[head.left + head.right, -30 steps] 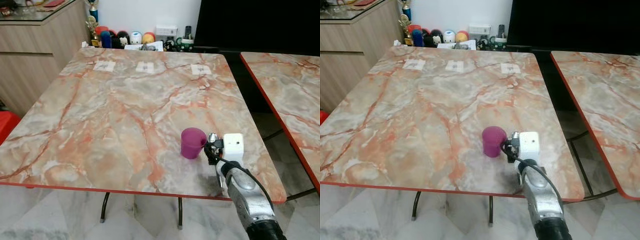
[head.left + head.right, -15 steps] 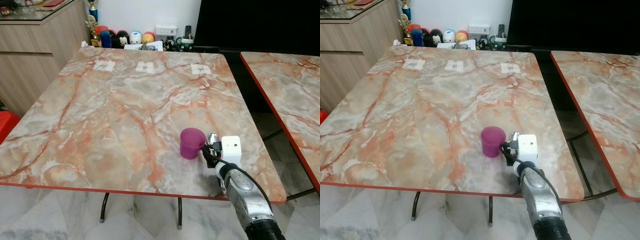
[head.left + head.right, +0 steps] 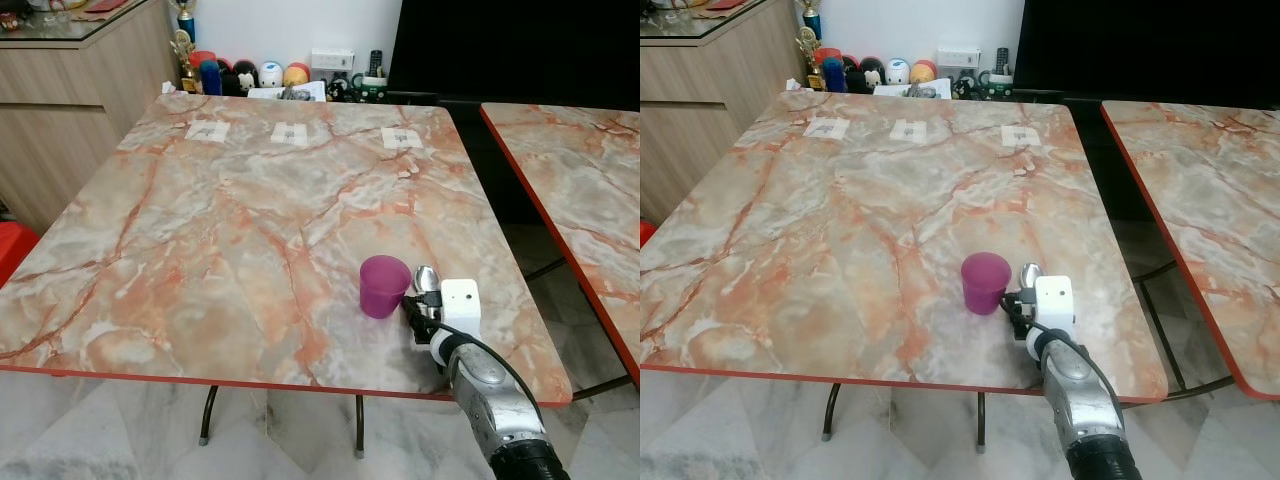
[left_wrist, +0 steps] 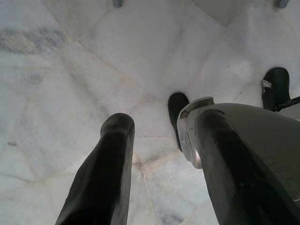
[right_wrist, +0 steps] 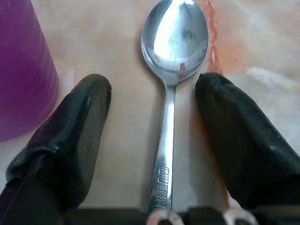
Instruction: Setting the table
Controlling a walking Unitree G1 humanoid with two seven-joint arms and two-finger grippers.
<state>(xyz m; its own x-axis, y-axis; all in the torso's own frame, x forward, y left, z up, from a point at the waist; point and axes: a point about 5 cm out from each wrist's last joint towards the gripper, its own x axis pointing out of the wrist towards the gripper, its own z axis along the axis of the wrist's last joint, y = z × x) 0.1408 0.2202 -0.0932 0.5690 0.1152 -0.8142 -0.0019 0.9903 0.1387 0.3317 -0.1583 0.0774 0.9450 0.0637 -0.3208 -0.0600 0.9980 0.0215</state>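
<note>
I should next grip the spoon by the handle's neck [image 5: 169,101] with my right gripper: the handle is slim and straight, the spoon's bowl broad and rounded.
A purple cup [image 3: 384,285] stands upright on the marble table [image 3: 220,220] near its front right. Just to the right of the cup a metal spoon [image 5: 174,42] lies flat on the table, bowl pointing away from me. My right gripper [image 5: 154,86] is low over the table and open. Its fingers [image 5: 79,122] straddle the spoon's handle without touching it, and the left one is close to the cup. My left gripper [image 4: 164,119] hangs open over the floor with nothing in it.
Three white labels [image 3: 290,133] lie in a row at the table's far side. A second marble table [image 3: 580,170] stands to the right across a gap. A wooden cabinet [image 3: 60,110] is at the left, and toys [image 3: 250,75] line the back wall.
My right gripper has come down a little toward the table. The spoon and the cup have stayed where they were.
</note>
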